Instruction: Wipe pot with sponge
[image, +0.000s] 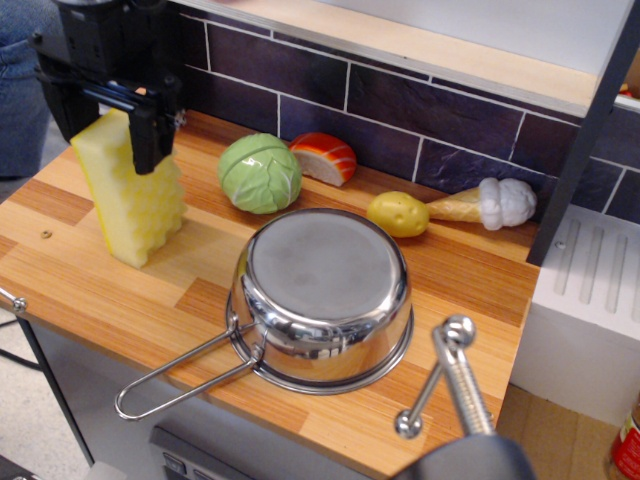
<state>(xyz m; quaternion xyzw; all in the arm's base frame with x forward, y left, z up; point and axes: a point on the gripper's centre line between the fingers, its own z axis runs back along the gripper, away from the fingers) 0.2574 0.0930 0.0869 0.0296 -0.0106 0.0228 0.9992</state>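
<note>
My gripper grabs the sponge by its top end (112, 134) next, so the sponge's bumpy side stays free to wipe the pot's flat base (322, 262).
The pot (325, 290) lies upside down in the middle of the wooden counter, flat base up, with its wire-loop handle (175, 385) pointing to the front left. The sponge (135, 205) stands on end at the left, bumpy pale yellow face towards the pot. My black gripper (105, 125) is low over the sponge's top, one finger (150, 135) in front of the bumpy face and the other by the far left side. The jaws stand apart and the foam does not look squeezed.
A green cabbage toy (260, 172), an orange-red slice (325, 157), a yellow potato (397, 213) and an ice-cream cone toy (485, 203) lie along the tiled back wall. A metal knobbed lever (452, 375) sticks up at the front right. A white rack (590, 300) stands right.
</note>
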